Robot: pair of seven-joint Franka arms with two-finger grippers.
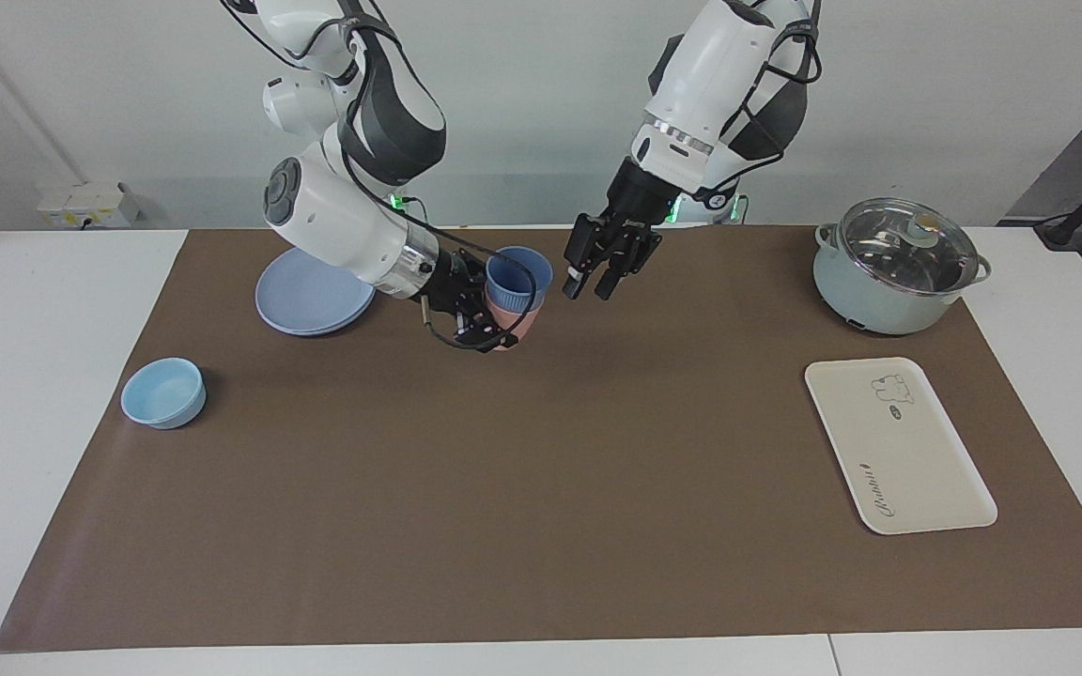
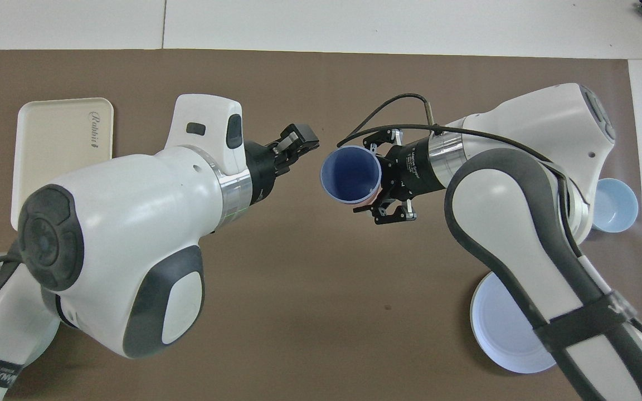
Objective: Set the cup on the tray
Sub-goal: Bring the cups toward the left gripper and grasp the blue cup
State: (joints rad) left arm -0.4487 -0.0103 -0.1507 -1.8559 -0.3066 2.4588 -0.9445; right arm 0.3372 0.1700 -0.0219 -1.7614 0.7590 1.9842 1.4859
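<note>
Next, my left gripper grabs the blue cup by its exposed rim point(image 2: 323, 173), since the pink cup point(image 2: 373, 195) surrounds the blue cup's body.
The periwinkle-blue cup point(image 1: 517, 276) sits nested in a pink cup point(image 1: 510, 325). My right gripper point(image 1: 494, 324) is shut on the pink cup and holds the tilted stack in the air over the mat, beside the blue plate. In the overhead view the blue cup's mouth point(image 2: 350, 175) faces my left gripper point(image 2: 298, 142). My left gripper point(image 1: 595, 279) is open and empty in the air, close beside the blue cup's rim and not touching it. The cream tray point(image 1: 898, 446) lies flat and bare at the left arm's end of the table; it also shows in the overhead view point(image 2: 59, 150).
A pale green pot with a glass lid point(image 1: 898, 268) stands near the tray, nearer to the robots. A round blue plate point(image 1: 311, 293) and a light-blue bowl point(image 1: 163, 392) lie toward the right arm's end. A brown mat point(image 1: 541, 488) covers the table.
</note>
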